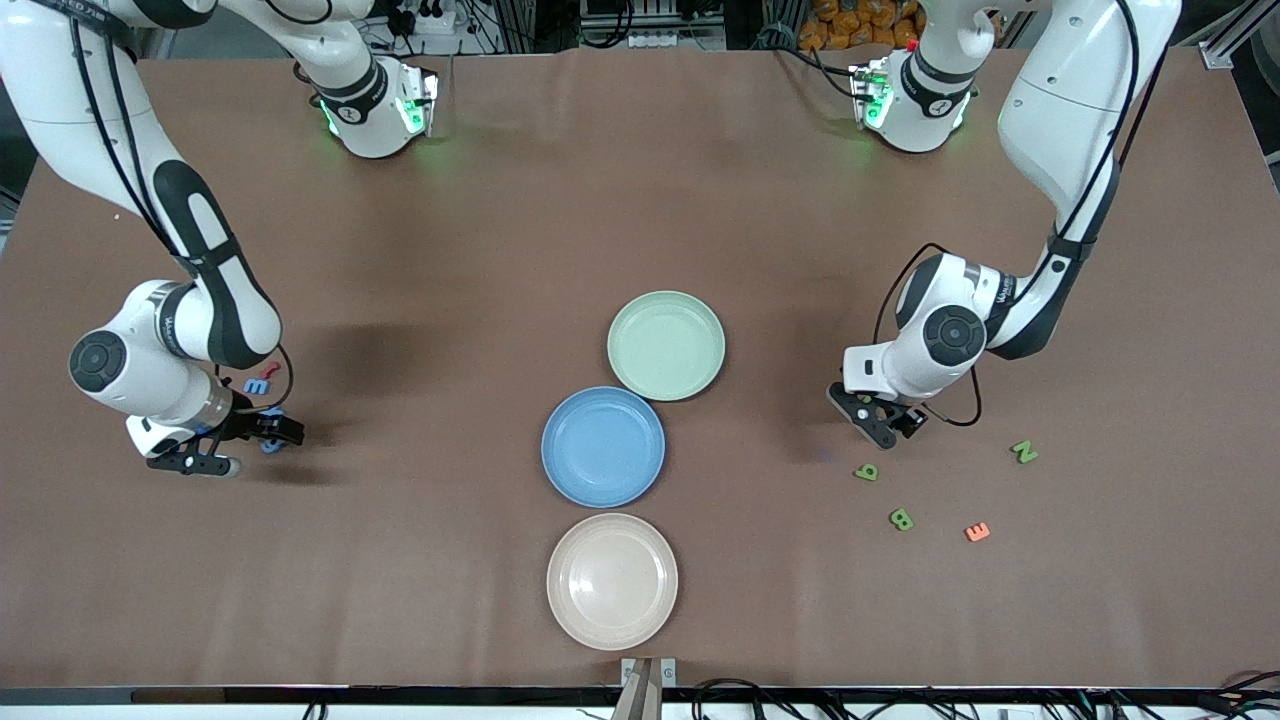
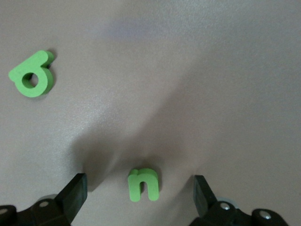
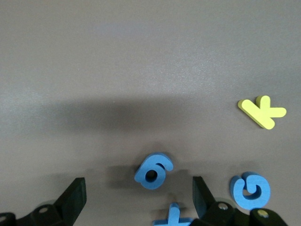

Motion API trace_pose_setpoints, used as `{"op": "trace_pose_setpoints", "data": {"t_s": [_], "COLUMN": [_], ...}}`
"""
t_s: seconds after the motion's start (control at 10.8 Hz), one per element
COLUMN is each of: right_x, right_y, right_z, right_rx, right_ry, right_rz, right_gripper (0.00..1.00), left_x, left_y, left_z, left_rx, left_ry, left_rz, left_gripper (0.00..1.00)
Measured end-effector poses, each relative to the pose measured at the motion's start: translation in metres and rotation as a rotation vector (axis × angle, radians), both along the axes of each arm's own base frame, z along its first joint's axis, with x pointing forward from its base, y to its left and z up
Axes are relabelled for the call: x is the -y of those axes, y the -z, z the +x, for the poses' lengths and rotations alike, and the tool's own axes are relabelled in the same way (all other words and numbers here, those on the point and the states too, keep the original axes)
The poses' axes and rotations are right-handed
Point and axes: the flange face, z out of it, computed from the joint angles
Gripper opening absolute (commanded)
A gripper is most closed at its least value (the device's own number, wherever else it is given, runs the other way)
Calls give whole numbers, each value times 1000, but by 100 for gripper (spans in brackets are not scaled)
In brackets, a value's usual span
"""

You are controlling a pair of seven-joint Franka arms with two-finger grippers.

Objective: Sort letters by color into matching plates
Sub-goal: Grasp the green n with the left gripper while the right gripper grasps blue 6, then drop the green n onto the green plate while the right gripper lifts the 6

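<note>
My left gripper closes now, since its fingers are level beside the n in the left wrist view. Closing now would catch the green letter n [image 2: 143,175].
Three plates lie in a row mid-table: mint green [image 1: 666,345], blue [image 1: 603,446] and cream-beige [image 1: 612,581]. My left gripper [image 1: 878,418] hangs open low over the table at the left arm's end. A small green letter n [image 2: 143,184] lies between its fingers [image 2: 75,192], untouched. A green 6 shape [image 2: 32,75] lies close by. My right gripper [image 1: 240,447] is open and low at the right arm's end. A blue 6 [image 3: 154,171] and a blue cross-shaped letter [image 3: 173,217] lie between its fingers [image 3: 74,193]. A blue G [image 3: 250,189] and a yellow K [image 3: 261,111] lie beside them.
Near the left gripper lie a green 6 shape [image 1: 866,471], a green B [image 1: 901,519], a green N [image 1: 1023,452] and an orange E [image 1: 977,532]. A blue m [image 1: 258,384] and a red letter [image 1: 272,370] lie by the right arm's wrist.
</note>
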Motion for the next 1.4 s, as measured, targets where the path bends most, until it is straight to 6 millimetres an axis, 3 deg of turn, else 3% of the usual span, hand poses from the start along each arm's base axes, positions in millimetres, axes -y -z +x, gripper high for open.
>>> {"op": "trace_pose_setpoints", "data": {"t_s": [0.09,0.28,0.65,1.4], "right_x": [0,0,1,8], "right_y": [2,6,9,8], "right_z": [0,-1,-1,-1], "right_rx": [2,-2,-2,2], "right_ry": [-1,-8,-16,-11], "right_rz": [-1,-5,-11,-18], "right_gripper": [87,81,65,28], "left_x": [-3,-8,2,10], "left_y": [1,1,-7,-14], "left_z": [0,1,-5,-6], "left_rx": [-1,-3,14,30], "left_ry": [0,-4,-168,-198], "left_rz": [0,1,-21,-34], "left_gripper": [100,1,0,0]}}
